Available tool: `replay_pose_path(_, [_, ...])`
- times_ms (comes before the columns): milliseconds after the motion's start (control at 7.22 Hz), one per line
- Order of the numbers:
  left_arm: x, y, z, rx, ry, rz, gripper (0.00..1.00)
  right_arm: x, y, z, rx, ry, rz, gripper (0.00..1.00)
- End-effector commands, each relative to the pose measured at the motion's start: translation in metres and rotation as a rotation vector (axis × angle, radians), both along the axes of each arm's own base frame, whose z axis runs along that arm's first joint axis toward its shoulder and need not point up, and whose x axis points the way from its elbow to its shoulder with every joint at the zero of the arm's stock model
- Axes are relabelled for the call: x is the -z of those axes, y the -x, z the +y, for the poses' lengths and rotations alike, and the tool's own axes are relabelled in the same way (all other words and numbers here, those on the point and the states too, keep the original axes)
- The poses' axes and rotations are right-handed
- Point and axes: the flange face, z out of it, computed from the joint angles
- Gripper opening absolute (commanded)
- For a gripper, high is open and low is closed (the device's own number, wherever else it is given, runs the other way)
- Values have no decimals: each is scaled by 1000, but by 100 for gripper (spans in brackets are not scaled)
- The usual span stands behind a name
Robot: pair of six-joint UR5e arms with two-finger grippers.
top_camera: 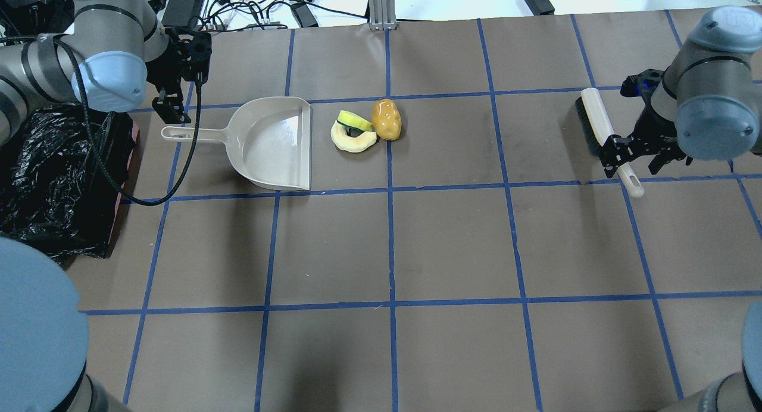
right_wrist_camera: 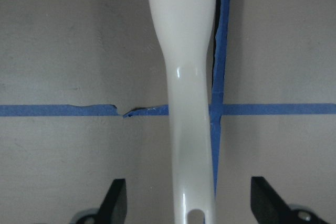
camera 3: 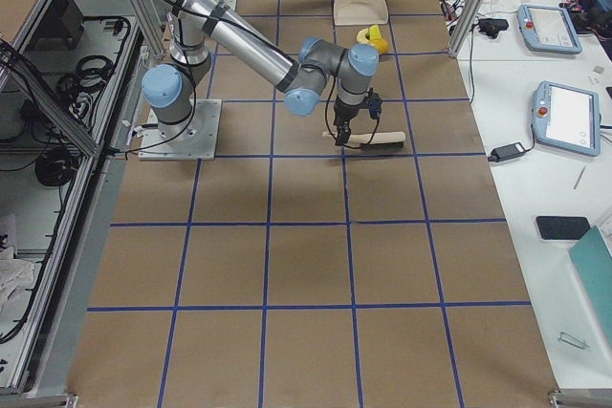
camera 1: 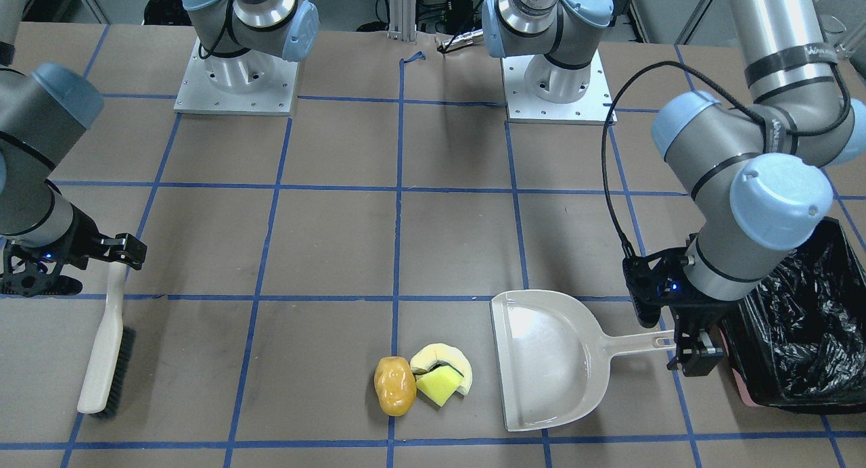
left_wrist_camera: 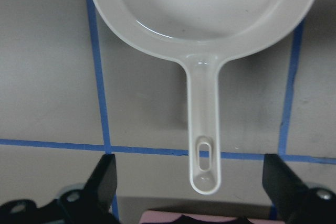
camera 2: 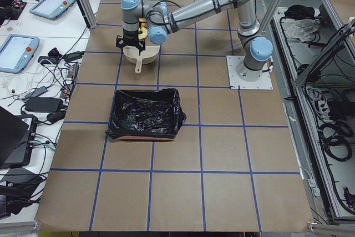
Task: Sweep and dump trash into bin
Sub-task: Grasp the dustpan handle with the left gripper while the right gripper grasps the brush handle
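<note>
The bristles need to stay free to sweep, so my right gripper will next grab the brush by its white handle (camera 1: 116, 274) (right_wrist_camera: 190, 140).
The trash lies together on the table: an orange-yellow potato shape (top_camera: 387, 119), a cream curved slice (top_camera: 352, 143) and a yellow-green wedge (top_camera: 355, 120). The beige dustpan (top_camera: 274, 144) lies beside them with its open mouth toward them. My left gripper (left_wrist_camera: 194, 182) is open, with its fingers wide on either side of the dustpan handle's end (left_wrist_camera: 203, 166) and not touching it. The black-bagged bin (top_camera: 53, 174) stands behind that gripper. My right gripper (right_wrist_camera: 191, 203) is open and straddles the white handle of a brush (top_camera: 598, 123) that lies flat.
The two arm bases (camera 1: 235, 82) stand at the robot's side of the table. A black cable (top_camera: 178, 174) hangs from the left forearm in a loop to the gripper. Blue tape lines form a grid on the brown table (top_camera: 452, 245).
</note>
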Motion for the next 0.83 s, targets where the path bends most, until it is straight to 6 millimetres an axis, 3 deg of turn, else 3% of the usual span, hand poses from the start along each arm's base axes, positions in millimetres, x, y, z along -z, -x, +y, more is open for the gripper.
replay_pose_path(0, [22,-16,-5,-37,-49,18,90,9,0,0,5,-15,-5,78])
replay_pose_path(277, [28,-27,1,-107,-129,70,90,10,0,0,8,-18,-6,73])
replay_pose_path(416, [28,-24,8,-139,-184,106,98,9,0,1,10,-16,-5,63])
replay_pose_path(554, [40,-26,12,-146,-207,110,100,9,0,0,11,-15,-4,55])
replay_pose_path(693, [41,-28,12,-140,-210,110,100,9,0,0,11,-13,-4,38])
